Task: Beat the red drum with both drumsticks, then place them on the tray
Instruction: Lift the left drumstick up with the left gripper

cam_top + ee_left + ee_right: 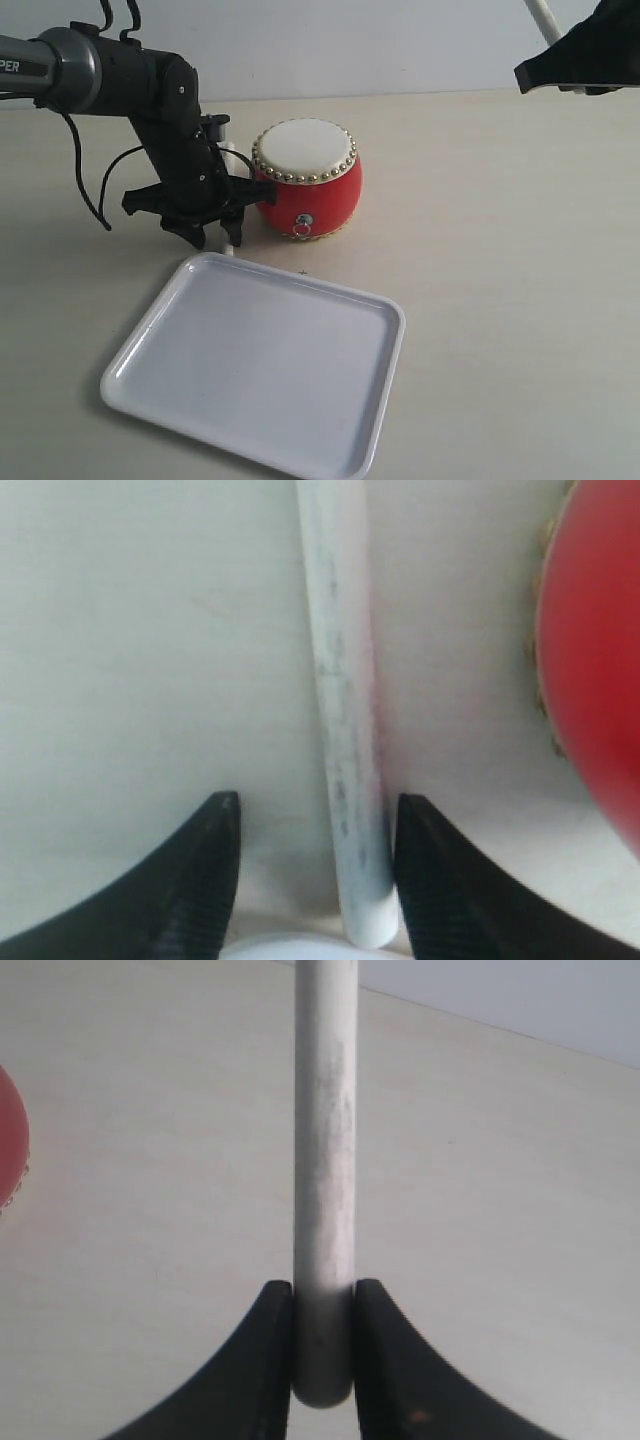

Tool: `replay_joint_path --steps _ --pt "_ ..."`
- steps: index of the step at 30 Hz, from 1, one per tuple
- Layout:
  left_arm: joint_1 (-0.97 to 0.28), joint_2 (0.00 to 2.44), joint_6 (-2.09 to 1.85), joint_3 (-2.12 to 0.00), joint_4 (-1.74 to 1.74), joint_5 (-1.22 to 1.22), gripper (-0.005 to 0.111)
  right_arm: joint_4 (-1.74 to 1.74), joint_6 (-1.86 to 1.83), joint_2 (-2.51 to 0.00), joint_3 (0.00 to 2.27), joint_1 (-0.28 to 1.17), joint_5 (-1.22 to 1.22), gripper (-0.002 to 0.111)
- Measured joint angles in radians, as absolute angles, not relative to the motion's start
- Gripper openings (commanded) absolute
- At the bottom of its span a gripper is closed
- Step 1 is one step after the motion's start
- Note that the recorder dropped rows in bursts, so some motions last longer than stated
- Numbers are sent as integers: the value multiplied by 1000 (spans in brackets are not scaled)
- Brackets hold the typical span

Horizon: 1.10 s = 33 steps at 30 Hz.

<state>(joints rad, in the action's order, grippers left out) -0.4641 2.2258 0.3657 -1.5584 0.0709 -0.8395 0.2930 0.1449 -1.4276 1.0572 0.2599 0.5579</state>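
I should close my left gripper on the drumstick, because my fingers reach down on both sides of the drumstick's end (229,249) (364,890) above the tabletop.
The red drum (308,180) stands upright on the table behind the white tray (260,360); its red side also shows in the left wrist view (595,680). One drumstick (335,680) lies on the table left of the drum, its end near the tray rim (300,948). My left gripper (215,232) is low over it and open (318,798), fingers on either side, the stick close against one finger (430,880). At the top right, my right gripper (580,55) is raised and shut (322,1285) on the other drumstick (325,1140).
The tray lies empty in the foreground, one corner just under the left gripper. Pale tabletop (500,250) stretches right of the drum. A cable (100,190) hangs from the left arm. A sliver of the drum (10,1150) shows in the right wrist view.
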Motion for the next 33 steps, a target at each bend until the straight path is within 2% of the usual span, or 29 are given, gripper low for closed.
replay_joint_path --steps 3,12,17,26,29,33 --pt "-464 2226 366 -1558 69 -840 42 293 145 -1428 1057 260 558 0" --pt "-451 2228 371 -1558 59 -840 1 293 142 -1428 1057 260 558 0" --pt "-409 2228 364 -1558 69 -838 0 293 142 -1428 1057 260 558 0" --pt "-253 2114 253 -1550 33 -882 0 187 59 -1430 1093 260 613 0" --pt "-243 2027 239 -1485 -26 -852 0 74 -34 -1454 1161 260 711 0" --pt "-243 1878 238 -1281 -24 -706 0 -45 -119 -1518 1222 260 860 0"
